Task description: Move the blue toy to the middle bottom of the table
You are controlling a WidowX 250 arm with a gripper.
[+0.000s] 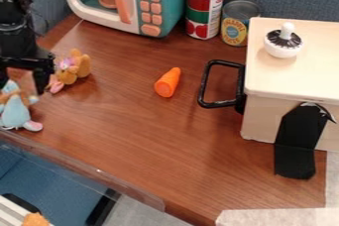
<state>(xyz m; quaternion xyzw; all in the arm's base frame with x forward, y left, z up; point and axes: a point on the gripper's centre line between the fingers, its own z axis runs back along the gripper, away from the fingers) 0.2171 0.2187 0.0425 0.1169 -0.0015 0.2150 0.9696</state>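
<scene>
My gripper grabs the light blue plush toy's upper body next, to bring the toy to the table's middle bottom.
The black gripper [24,82] hangs at the left edge of the table with its fingers spread apart. Just below it in the view is the blue toy [16,112], a small plush with pinkish feet, near the table's front left edge. The toy's upper part comes up close to the fingers; whether they touch it cannot be told. The brown wooden table [145,141] stretches away to the right.
A yellow-brown plush [77,65] sits right beside the gripper. An orange carrot [168,82] lies mid-table. Behind stand a teal toy microwave [162,2] and two cans [204,14]. On the right is a cream box [291,79] with a black handle [204,85].
</scene>
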